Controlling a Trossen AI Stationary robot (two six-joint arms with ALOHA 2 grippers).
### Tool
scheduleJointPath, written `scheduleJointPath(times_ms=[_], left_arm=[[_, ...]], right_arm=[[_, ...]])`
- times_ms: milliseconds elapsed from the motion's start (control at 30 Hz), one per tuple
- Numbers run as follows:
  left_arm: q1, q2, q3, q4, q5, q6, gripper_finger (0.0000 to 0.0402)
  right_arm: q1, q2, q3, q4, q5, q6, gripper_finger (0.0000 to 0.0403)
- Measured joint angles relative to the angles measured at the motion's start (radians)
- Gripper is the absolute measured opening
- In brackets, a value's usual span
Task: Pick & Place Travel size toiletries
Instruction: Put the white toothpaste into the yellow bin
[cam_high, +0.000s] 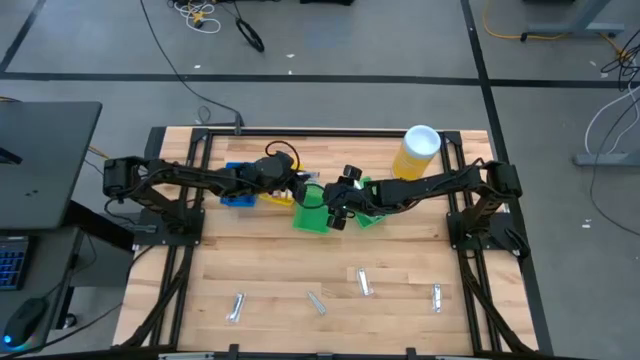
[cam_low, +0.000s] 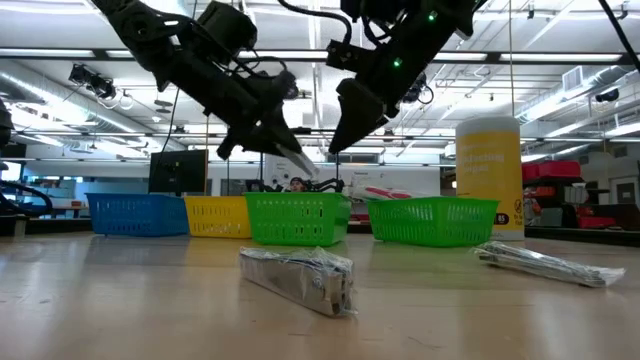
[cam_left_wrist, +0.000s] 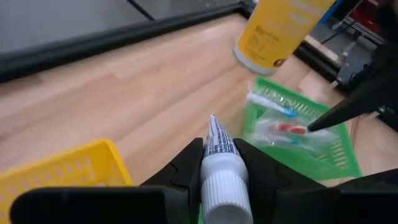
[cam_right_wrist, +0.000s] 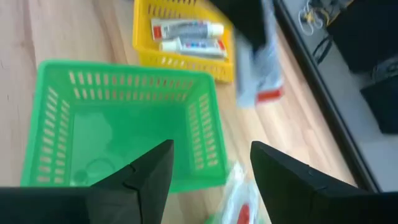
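The tube's flat end (cam_left_wrist: 216, 128) points beyond the yellow bin's rim (cam_left_wrist: 117, 160), so it is too early to release. The tube moves over that bin next, before my left gripper releases it.
My left gripper (cam_high: 303, 188) hangs above the yellow bin (cam_high: 280, 198) and the left green bin (cam_high: 312, 216), shut on a white toothpaste tube (cam_left_wrist: 219, 167). My right gripper (cam_right_wrist: 211, 171) stands open and holds nothing, above the gap between the two green bins. The left green bin (cam_right_wrist: 124, 124) is bare inside. The right green bin (cam_left_wrist: 298, 127) holds a toothbrush (cam_left_wrist: 272, 104) and a red-marked wrapped item (cam_left_wrist: 289, 129). Two toothpaste tubes (cam_right_wrist: 186, 36) lie in the yellow bin (cam_right_wrist: 180, 59). My left gripper pinches the tube between its two fingers just ahead of the white cap (cam_left_wrist: 217, 149). The tube lies along the fingers, with the cap back toward the wrist and the flat end sticking out past the fingertips (cam_low: 303, 163). It slants downward, lifted clear of the bins.
A blue bin (cam_high: 238, 196) stands left of the yellow one. A tall yellow canister (cam_high: 416, 152) stands at the back right. Several wrapped items (cam_high: 363, 281) lie scattered on the bare wood near the table's front edge, one of them close to the low camera (cam_low: 298, 278).
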Motion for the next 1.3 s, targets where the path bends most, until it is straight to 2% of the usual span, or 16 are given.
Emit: scheduleJointPath(times_ms=[167, 233, 367, 500, 667, 900, 967, 1133, 1300], left_arm=[[0.042, -0.072, 0.0, -0.066, -0.041, 0.091, 0.0092], [0.051, -0.11, 0.001, -0.123, -0.049, 0.179, 0.0089], [0.044, -0.176, 0.002, -0.301, -0.109, 0.254, 0.0085], [0.044, -0.18, -0.005, -0.491, -0.155, 0.308, 0.0092], [0.035, -0.114, -0.062, -0.435, -0.166, 0.388, 0.0096], [0.031, -0.066, -0.062, -0.333, -0.336, 0.478, 0.0097], [0.032, -0.066, -0.061, -0.326, -0.314, 0.51, 0.0097], [0.032, -0.066, -0.061, -0.338, -0.182, 0.529, 0.0098], [0.034, -0.066, -0.061, -0.338, -0.22, 0.552, 0.0101]], right_arm=[[0.0, 0.0, 0.0, -0.032, 0.0, 0.049, 0.0225], [0.0, 0.0, 0.0, -0.04, -0.001, 0.056, 0.0225], [0.0, 0.0, 0.0, -0.037, 0.0, 0.056, 0.0225], [0.0, 0.0, 0.0, -0.035, 0.0, 0.067, 0.0225], [0.0, 0.0, 0.0, -0.013, -0.006, 0.09, 0.0225], [0.0, 0.0, 0.0, 0.035, -0.158, 0.091, 0.0225], [0.003, 0.0, 0.0, 0.04, -0.164, 0.092, 0.0225], [0.003, 0.0, 0.0, 0.04, -0.164, 0.121, 0.0225], [0.005, 0.0, 0.0, 0.04, -0.164, 0.128, 0.0225]])
